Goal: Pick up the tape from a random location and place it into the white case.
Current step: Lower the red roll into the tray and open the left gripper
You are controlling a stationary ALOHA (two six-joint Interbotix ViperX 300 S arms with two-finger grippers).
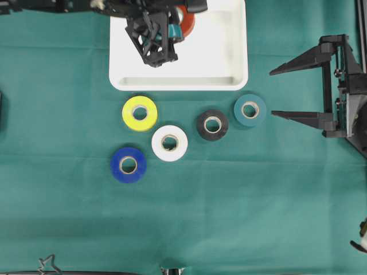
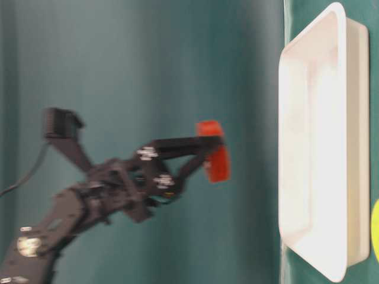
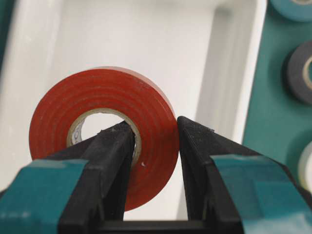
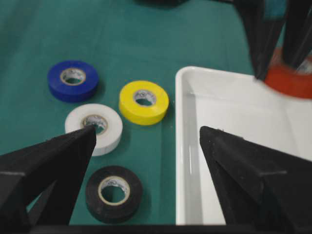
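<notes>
The red tape stays in my left gripper for now until it is on the white case's bottom: the left wrist view shows it above the case's bottom. I should lower it about 10 cm first, then open the gripper to let go.
A red tape (image 3: 107, 87) roll is pinched through its wall by my left gripper (image 3: 155, 127), one finger in the core and one on the outer face. It hangs above the white case (image 1: 212, 57), clear of the floor, as the table-level view shows: the tape (image 2: 216, 163) stands off from the case (image 2: 340, 118). From overhead, the left gripper (image 1: 178, 26) and the red tape (image 1: 186, 22) sit over the case's back part. My right gripper (image 1: 273, 93) stands open and empty at the right, beside the teal roll.
Loose rolls lie on the green cloth in front of the case: yellow (image 1: 140, 113), white (image 1: 170, 142), blue (image 1: 128, 164), black (image 1: 213, 124) and teal (image 1: 250, 110). The right wrist view shows the black roll (image 4: 114, 193) and the case's rim (image 4: 181, 146) between the open fingers.
</notes>
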